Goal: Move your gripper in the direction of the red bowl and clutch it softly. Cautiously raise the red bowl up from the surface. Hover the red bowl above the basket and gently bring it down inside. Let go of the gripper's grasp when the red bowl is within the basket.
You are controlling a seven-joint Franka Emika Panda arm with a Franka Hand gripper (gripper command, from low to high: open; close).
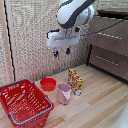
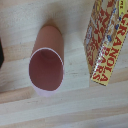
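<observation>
I should next use my gripper to grab the red bowl by its rim [image 1: 48, 79], so that I can lift the bowl and put it inside the basket [image 1: 23, 102].
The red bowl [image 1: 48, 83] sits upright on the wooden floor, between the basket and the pink cup. The red basket [image 1: 23, 102] with lattice sides and a grey-blue rim stands at the exterior view's lower left. My gripper [image 1: 62, 51] hangs high above the floor, over the area of the cup and the box, with its blue-tipped fingers apart and nothing between them. The wrist view shows neither the bowl nor the basket, and of my fingers only one dark tip at the left edge.
A pink cup [image 1: 63, 93] [image 2: 47, 62] stands next to the bowl. A yellow granola bar box [image 1: 75, 80] [image 2: 107, 40] stands just beyond it. A wooden drawer cabinet [image 1: 107, 47] is at the exterior view's right, a wall panel behind.
</observation>
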